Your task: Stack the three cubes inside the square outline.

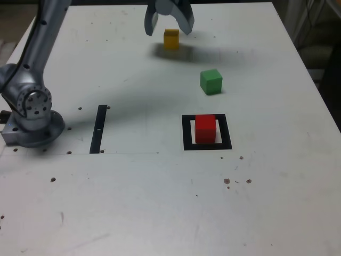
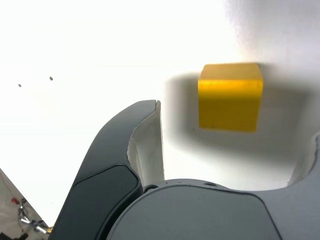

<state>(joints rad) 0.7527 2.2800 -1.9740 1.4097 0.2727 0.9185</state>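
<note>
My gripper comes down before it closes on the yellow cube (image 1: 171, 38). Its fingers stop above the cube's top, so closing now would miss.
The yellow cube (image 1: 171, 38) rests on the white table near its far edge. My gripper (image 1: 169, 29) hangs open just above it, one finger on each side, not touching it. In the wrist view the yellow cube (image 2: 230, 96) lies on the table between and beyond the spread fingers (image 2: 145, 145). The green cube (image 1: 211, 81) sits alone nearer the middle, toward the exterior view's right. The red cube (image 1: 205, 128) stands inside the square outline (image 1: 186, 133), on its pale centre.
A narrow black strip (image 1: 99, 128) lies on the table at the exterior view's left, beside the arm's base (image 1: 33, 120). The table's right edge (image 1: 314, 80) borders a dark area.
</note>
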